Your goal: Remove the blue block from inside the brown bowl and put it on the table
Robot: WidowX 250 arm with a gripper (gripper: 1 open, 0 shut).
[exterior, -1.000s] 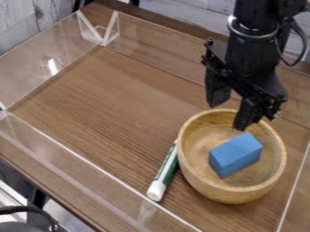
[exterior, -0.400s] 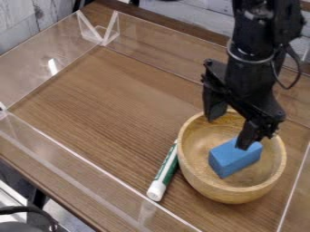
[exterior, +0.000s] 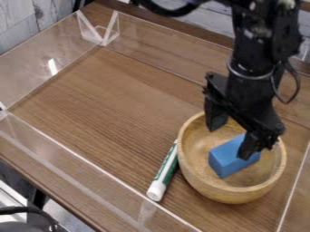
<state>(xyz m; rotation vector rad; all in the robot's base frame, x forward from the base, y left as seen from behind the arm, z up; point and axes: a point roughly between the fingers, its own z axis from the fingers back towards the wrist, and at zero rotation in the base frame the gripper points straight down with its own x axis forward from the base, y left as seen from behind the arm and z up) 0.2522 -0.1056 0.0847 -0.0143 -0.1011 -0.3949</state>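
Note:
The end of one finger is above the brown bowl's far rim, short of the blue block's side (exterior: 227, 161), so my gripper would miss if it closed now. It should move down about 4 cm toward the block first and then close on it.
The blue block (exterior: 230, 160) lies inside the brown bowl (exterior: 197, 172) at the table's (exterior: 109, 100) front right. My black gripper (exterior: 235, 131) hangs straight down over the bowl, its jaws open wide. One finger (exterior: 252, 143) reaches down in front of the block's upper right part and hides it; the other finger (exterior: 218, 116) stands over the bowl's far left rim. Whether a finger touches the block I cannot tell. Nothing is held.
A white-and-green marker pen (exterior: 165, 172) lies on the table just left of the bowl. Clear acrylic walls (exterior: 49, 65) run around the table's edges, with a folded clear piece (exterior: 100, 29) at the far left corner.
The gripper has come down toward the bowl, and its lower finger now overlaps the blue block. The jaws stayed open. Block, bowl and marker have not moved.

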